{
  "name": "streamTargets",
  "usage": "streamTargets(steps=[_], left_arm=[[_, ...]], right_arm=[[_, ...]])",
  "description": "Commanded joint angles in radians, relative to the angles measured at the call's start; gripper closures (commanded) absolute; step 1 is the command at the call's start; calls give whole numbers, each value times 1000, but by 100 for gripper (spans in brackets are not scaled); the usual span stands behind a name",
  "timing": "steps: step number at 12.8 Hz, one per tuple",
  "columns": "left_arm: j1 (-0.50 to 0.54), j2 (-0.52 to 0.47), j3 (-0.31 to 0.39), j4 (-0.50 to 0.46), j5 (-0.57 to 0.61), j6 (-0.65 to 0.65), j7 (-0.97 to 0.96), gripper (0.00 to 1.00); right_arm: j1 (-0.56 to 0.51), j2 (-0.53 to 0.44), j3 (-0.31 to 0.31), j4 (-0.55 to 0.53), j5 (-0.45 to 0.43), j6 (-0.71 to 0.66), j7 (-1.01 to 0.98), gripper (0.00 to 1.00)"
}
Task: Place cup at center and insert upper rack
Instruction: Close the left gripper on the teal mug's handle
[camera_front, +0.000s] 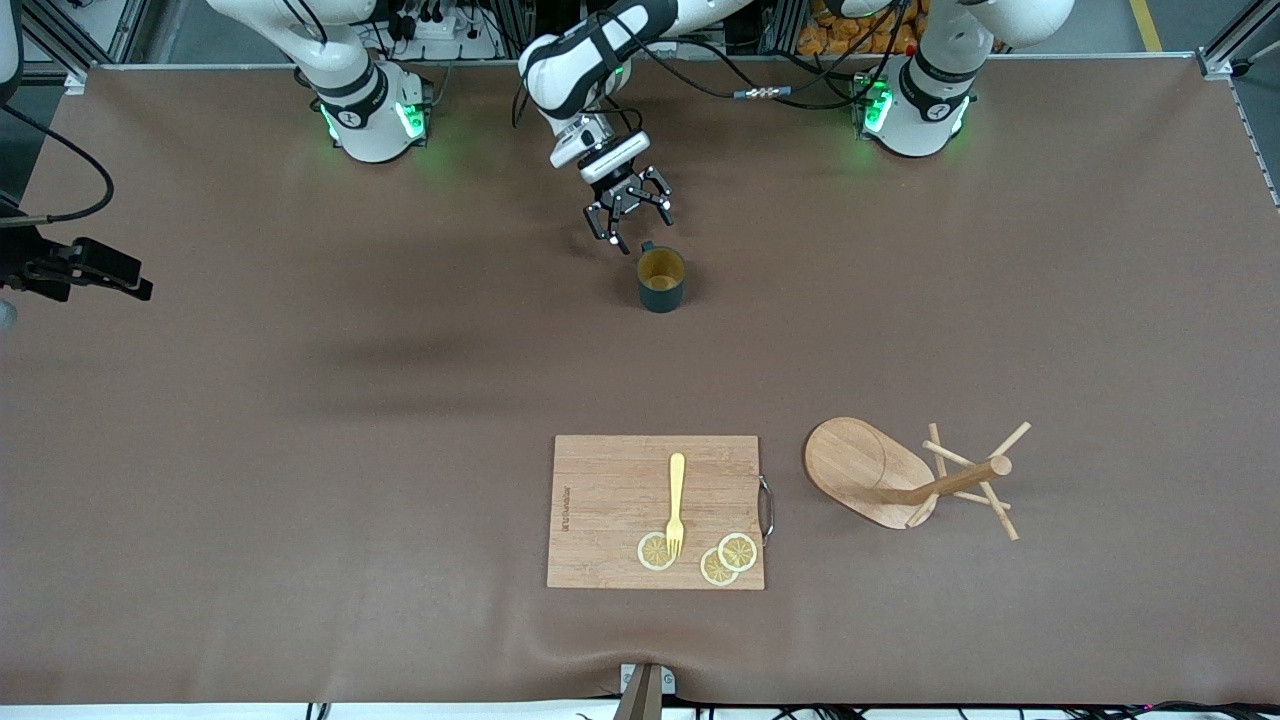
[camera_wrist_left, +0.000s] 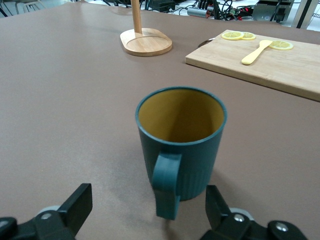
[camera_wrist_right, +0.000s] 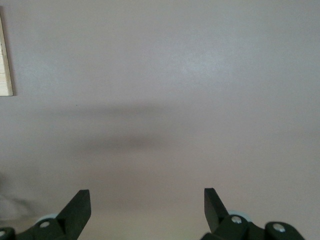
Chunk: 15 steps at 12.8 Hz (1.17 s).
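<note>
My left gripper next needs to take hold of the cup by its handle (camera_front: 648, 246), so that the cup can then be hung on the upper rack of the wooden mug tree (camera_front: 880, 470).
The dark teal cup (camera_front: 660, 280) stands upright on the table near the robots' side, its handle toward my left gripper. My left gripper (camera_front: 635, 225) is open and low beside the cup. In the left wrist view the cup (camera_wrist_left: 182, 145) is close, and its handle (camera_wrist_left: 166, 186) lies between my open fingers (camera_wrist_left: 80, 200) without touching them. The wooden mug tree (camera_front: 880, 470) stands nearer to the front camera, toward the left arm's end; its base (camera_wrist_left: 146, 42) rests flat. My right gripper (camera_wrist_right: 145, 192) is open and empty, high over bare table, at the left edge of the front view.
A wooden cutting board (camera_front: 655, 510) with a yellow fork (camera_front: 677, 500) and three lemon slices (camera_front: 725, 560) lies beside the mug tree, nearer to the front camera than the cup.
</note>
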<state>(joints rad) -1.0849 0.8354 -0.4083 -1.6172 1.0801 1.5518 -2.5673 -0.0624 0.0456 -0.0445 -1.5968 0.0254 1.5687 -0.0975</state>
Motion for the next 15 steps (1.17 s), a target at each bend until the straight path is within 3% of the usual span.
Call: streamTargets(steps=[1, 4, 12, 15], left_arm=[[-4, -2, 5, -46, 44, -5, 16, 0], [-1, -2, 5, -52, 44, -5, 59, 9], [0, 7, 23, -40, 76, -1, 187, 16], [-1, 10, 35, -23, 77, 5, 187, 27]], right_arm=[[-22, -30, 20, 1, -10, -59, -1, 0], [-19, -35, 23, 27, -12, -79, -1, 0], [-17, -27, 26, 58, -1, -78, -1, 0], [-19, -27, 26, 57, -1, -78, -1, 0]])
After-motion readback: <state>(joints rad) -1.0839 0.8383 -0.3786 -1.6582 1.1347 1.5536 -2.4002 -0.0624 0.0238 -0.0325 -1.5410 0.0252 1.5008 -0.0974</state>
